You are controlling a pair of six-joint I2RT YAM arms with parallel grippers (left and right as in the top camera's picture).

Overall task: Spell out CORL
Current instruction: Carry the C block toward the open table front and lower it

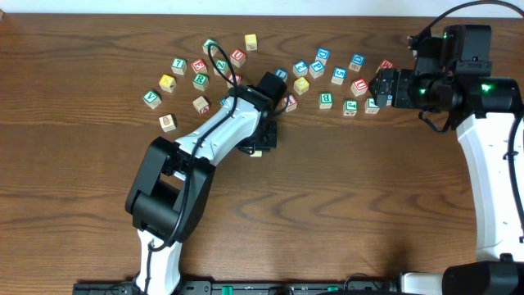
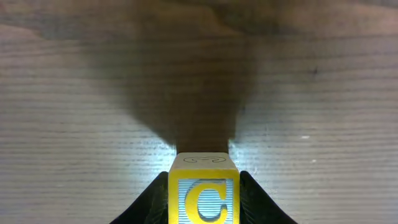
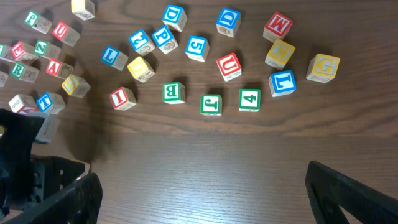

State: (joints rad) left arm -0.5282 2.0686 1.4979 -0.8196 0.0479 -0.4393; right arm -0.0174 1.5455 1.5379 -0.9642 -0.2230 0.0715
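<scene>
The left gripper needs to let go of the yellow-framed block now, because the table below is flat and empty and the block would end up upright on the wood.
My left gripper (image 2: 203,198) is shut on a yellow-framed block with a yellow C (image 2: 203,190) on a blue-striped face. It holds the block low over bare wood, just in front of the scattered blocks (image 1: 257,146). I cannot tell whether the block touches the table. My right gripper (image 3: 205,196) is open and empty, hovering at the right end of the block scatter (image 1: 375,87). Below it lie a blue L block (image 3: 282,83), a red U block (image 3: 229,66) and a green 4 block. I cannot pick out an O block.
Many letter and number blocks are spread along the back of the wooden table, from a green one on the left (image 1: 151,99) to a red one on the right (image 1: 386,65). The left arm (image 3: 28,165) shows at the lower left of the right wrist view.
</scene>
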